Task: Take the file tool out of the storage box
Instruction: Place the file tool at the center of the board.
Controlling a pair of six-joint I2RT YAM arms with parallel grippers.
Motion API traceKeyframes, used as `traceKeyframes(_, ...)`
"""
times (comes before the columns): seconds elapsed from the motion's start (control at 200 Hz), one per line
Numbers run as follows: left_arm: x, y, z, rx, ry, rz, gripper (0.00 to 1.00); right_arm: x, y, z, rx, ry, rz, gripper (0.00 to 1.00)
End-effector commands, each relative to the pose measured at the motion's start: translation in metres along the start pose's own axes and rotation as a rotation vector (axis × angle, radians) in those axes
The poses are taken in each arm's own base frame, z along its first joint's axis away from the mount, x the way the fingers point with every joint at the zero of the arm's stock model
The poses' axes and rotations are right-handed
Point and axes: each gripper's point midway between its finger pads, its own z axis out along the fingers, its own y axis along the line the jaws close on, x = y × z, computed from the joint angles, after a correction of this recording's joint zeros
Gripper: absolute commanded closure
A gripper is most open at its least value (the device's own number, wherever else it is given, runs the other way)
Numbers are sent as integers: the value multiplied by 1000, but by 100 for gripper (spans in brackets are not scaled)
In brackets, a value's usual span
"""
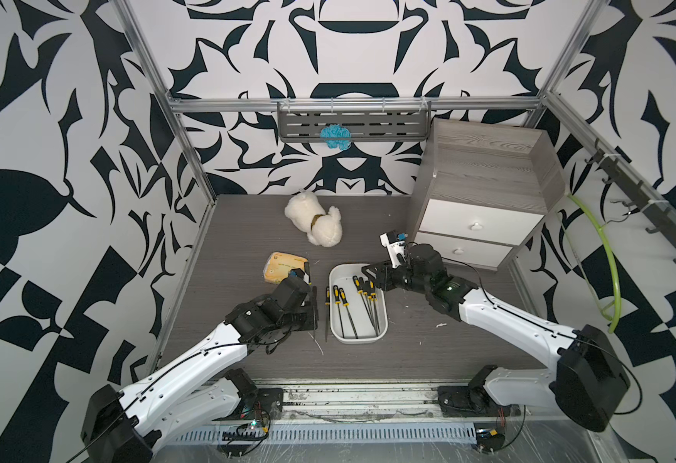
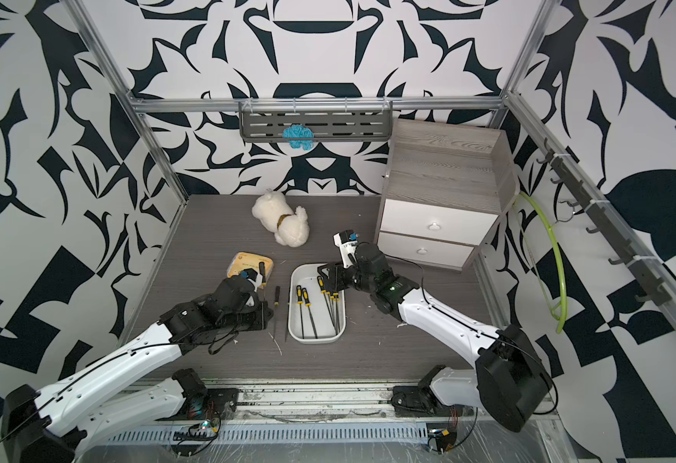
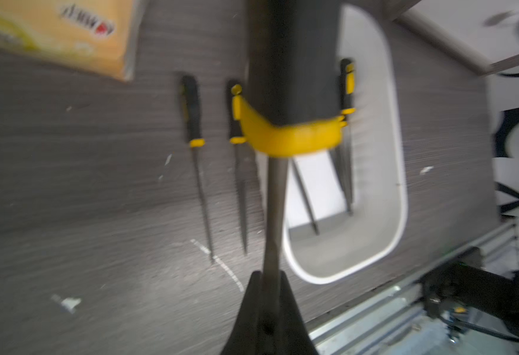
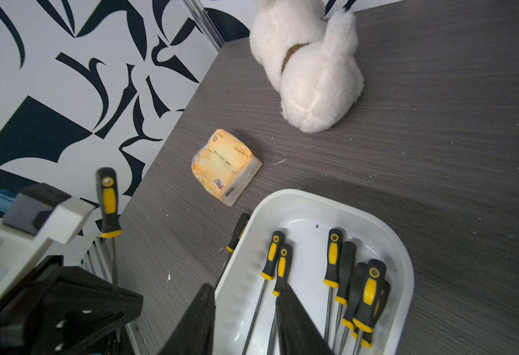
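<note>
My left gripper needs to lower the file tool's yellow collar (image 3: 290,137) before it releases it, because the collar is still high above the files on the tabletop.
The storage box (image 1: 358,341) is a shallow white tray in mid-table, also seen in the right wrist view (image 4: 404,276). Several black-and-yellow file tools (image 4: 333,258) lie inside it. My left gripper (image 3: 269,276) hovers left of the box, shut on the metal shaft of one file tool (image 3: 289,132), whose handle (image 4: 108,203) points upward. Two more files (image 3: 193,123) lie on the table beside the box. Over the box's far end, my right gripper (image 4: 245,295) stands open. One of its fingers is over the rim, the other above the files (image 1: 338,298) inside.
A yellow tissue packet (image 1: 284,268) lies just behind the left gripper. A white plush toy (image 1: 316,220) sits further back. The grey two-drawer cabinet (image 1: 484,200) stands at the back right, close behind my right arm. A wall shelf (image 1: 354,124) holds a blue ball.
</note>
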Motion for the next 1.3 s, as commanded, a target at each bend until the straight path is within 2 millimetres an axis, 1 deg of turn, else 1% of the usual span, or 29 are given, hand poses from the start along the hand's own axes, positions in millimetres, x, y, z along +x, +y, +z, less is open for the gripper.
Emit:
traceKeyframes(0.0,31,42,14,-220,144,-14,100,-23,13,-8,-12,-60,-50,62)
traceKeyframes(0.07,32,50,23,-289,179,5,100,-22,10,-9,5,-60,-60,62)
traceKeyframes(0.11,36,59,26,-346,205,11,100,-22,9,-8,11,-56,-64,62)
traceKeyframes(0.185,41,65,35,-379,242,29,100,-21,8,-8,15,-52,-65,62)
traceKeyframes(0.205,38,61,38,-361,228,31,100,-21,8,-8,13,-52,-65,62)
traceKeyframes(0.22,42,64,44,-381,252,31,100,-21,8,-8,13,-51,-64,62)
traceKeyframes(0.255,45,67,49,-396,270,29,100,-21,8,-7,12,-51,-62,62)
traceKeyframes(0.35,53,71,60,-418,319,35,100,-20,8,-6,9,-47,-61,62)
traceKeyframes(0.47,62,68,72,-388,375,41,100,-19,8,-5,5,-42,-59,62)
traceKeyframes(0.645,63,66,73,-388,421,42,100,-20,9,-6,4,-45,-61,62)
traceKeyframes(0.82,61,82,68,-448,474,-1,100,-20,9,-6,7,-43,-61,62)
traceKeyframes(0.855,60,80,69,-429,488,-11,100,-20,8,-6,9,-43,-61,62)
traceKeyframes(0.88,61,78,70,-411,501,-15,97,-20,9,-6,9,-42,-63,62)
traceKeyframes(0.905,60,76,70,-397,507,-16,97,-20,8,-6,10,-41,-63,62)
traceKeyframes(0.925,63,77,66,-409,530,-18,96,-20,8,-6,11,-40,-63,62)
traceKeyframes(0.96,63,77,62,-420,543,-18,96,-20,9,-7,9,-40,-64,62)
traceKeyframes(1.035,57,74,59,-426,548,-10,96,-21,9,-7,9,-41,-65,62)
traceKeyframes(1.105,60,70,62,-402,582,-4,98,-21,10,-9,8,-43,-68,62)
traceKeyframes(1.205,66,76,65,-417,620,-13,98,-20,10,-10,8,-41,-67,62)
traceKeyframes(1.295,70,85,68,-432,654,-35,98,-21,11,-11,7,-40,-68,62)
